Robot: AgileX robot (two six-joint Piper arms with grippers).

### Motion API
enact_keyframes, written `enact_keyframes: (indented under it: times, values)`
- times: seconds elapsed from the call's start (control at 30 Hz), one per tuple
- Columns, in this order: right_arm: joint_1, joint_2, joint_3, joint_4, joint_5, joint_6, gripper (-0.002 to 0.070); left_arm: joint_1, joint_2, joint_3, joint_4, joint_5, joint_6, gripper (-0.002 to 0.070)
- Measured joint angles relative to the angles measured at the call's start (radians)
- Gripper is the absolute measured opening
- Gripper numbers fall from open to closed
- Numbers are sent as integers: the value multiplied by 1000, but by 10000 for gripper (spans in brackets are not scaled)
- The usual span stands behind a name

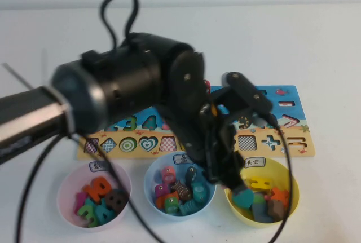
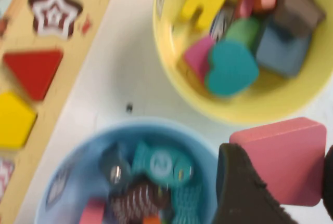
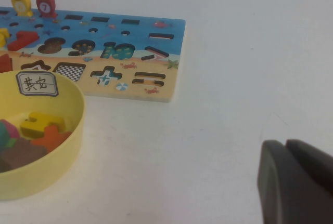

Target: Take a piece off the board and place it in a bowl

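Note:
The pink block [image 2: 286,161] still hangs outside in the left wrist view. I should keep my left gripper closed on it and move about 7 cm across, toward the yellow bowl, and about 8 cm down first, until it is inside the yellow bowl's rim [image 2: 229,117] and it's time to let go.
My left gripper [image 2: 285,185] is shut on the piece [image 2: 283,156], a flat pink block with rounded corners held between its dark fingers [image 2: 244,193]. In the left wrist view the piece hangs over the white table between the light blue bowl [image 2: 156,128] and the yellow bowl [image 2: 250,112]. In the high view the left gripper [image 1: 236,185] hovers at the yellow bowl's [image 1: 294,189] far-left rim, and the arm hides the piece. The board [image 1: 293,141] lies behind the bowls. My right gripper [image 3: 296,182] is shut and empty, low over bare table to the right of the board [image 3: 156,31].
Three bowls stand in a row in front of the board: a pink bowl [image 1: 62,189], the light blue bowl [image 1: 148,189] and the yellow one, each holding several coloured pieces. A red triangle [image 2: 34,70] and a yellow pentagon [image 2: 13,120] sit in the board's tan strip.

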Motion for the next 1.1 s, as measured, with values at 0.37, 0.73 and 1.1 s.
enact_keyframes:
  times: [0.37, 0.73, 1.1]
  values:
    - [0, 0, 0, 0, 0, 0, -17, -67, 242, -271, -10, 51, -75, 276]
    - [0, 0, 0, 0, 0, 0, -17, -72, 382, -366, 33, 157, -92, 275]
    - [0, 0, 0, 0, 0, 0, -17, -72, 409, -373, 63, 141, -94, 274]
